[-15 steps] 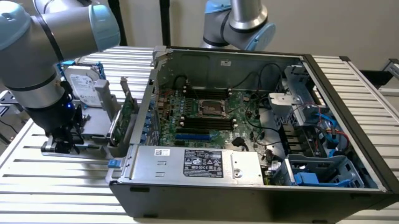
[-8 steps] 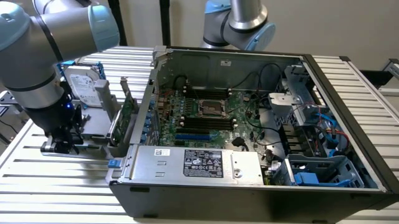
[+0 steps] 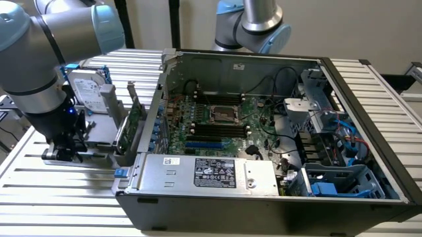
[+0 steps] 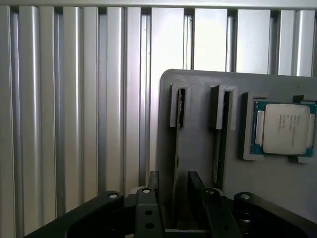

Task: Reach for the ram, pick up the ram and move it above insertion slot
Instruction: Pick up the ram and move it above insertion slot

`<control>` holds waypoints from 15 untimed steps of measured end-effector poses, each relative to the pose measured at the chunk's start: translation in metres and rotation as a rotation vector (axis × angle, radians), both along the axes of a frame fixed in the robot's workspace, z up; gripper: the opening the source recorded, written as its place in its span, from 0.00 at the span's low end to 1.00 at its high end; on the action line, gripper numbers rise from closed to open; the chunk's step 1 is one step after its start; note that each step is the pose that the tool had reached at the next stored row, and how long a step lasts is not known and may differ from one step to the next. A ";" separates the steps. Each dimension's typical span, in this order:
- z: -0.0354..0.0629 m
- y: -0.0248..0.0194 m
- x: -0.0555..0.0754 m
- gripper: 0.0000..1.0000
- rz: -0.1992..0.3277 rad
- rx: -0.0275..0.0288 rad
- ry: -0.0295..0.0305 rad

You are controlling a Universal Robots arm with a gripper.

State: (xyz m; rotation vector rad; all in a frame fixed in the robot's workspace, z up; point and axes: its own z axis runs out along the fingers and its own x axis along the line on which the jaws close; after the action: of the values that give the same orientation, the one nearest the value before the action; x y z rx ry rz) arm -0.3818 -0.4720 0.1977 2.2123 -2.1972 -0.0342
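The robot's gripper next needs to grab the ram by the middle of its exposed long edge (image 4: 174, 198) to bring the ram above the insertion slot.
The ram (image 4: 177, 148) stands on edge in a slot of a grey holder (image 4: 198, 99), seen as a thin dark green strip. My gripper (image 4: 174, 188) is open, with one black finger (image 4: 154, 184) on each side of the stick's near end and a small gap on both sides. A second stick (image 4: 219, 144) stands in the neighbouring slot. In the exterior view the gripper (image 3: 66, 150) is low over the holder (image 3: 99, 148), at the exterior view's left of the open computer case. The black memory slots (image 3: 218, 130) lie on the motherboard inside the case.
A processor chip (image 4: 282, 129) rests in a pocket of the holder beside the sticks. A hard drive (image 3: 89, 91) and a green expansion card with a bracket (image 3: 135, 123) stand between my arm and the case wall (image 3: 158, 103). A second arm (image 3: 254, 24) rises behind the case.
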 end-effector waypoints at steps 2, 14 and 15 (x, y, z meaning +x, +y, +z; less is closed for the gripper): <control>0.0000 0.0001 0.000 0.36 0.000 0.0000 0.0000; 0.0000 0.0002 0.000 0.13 0.000 0.0000 0.0000; 0.0001 0.0002 0.000 0.13 0.000 0.0000 0.0000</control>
State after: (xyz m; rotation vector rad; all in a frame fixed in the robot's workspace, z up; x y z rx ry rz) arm -0.3819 -0.4719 0.1977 2.2124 -2.1972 -0.0342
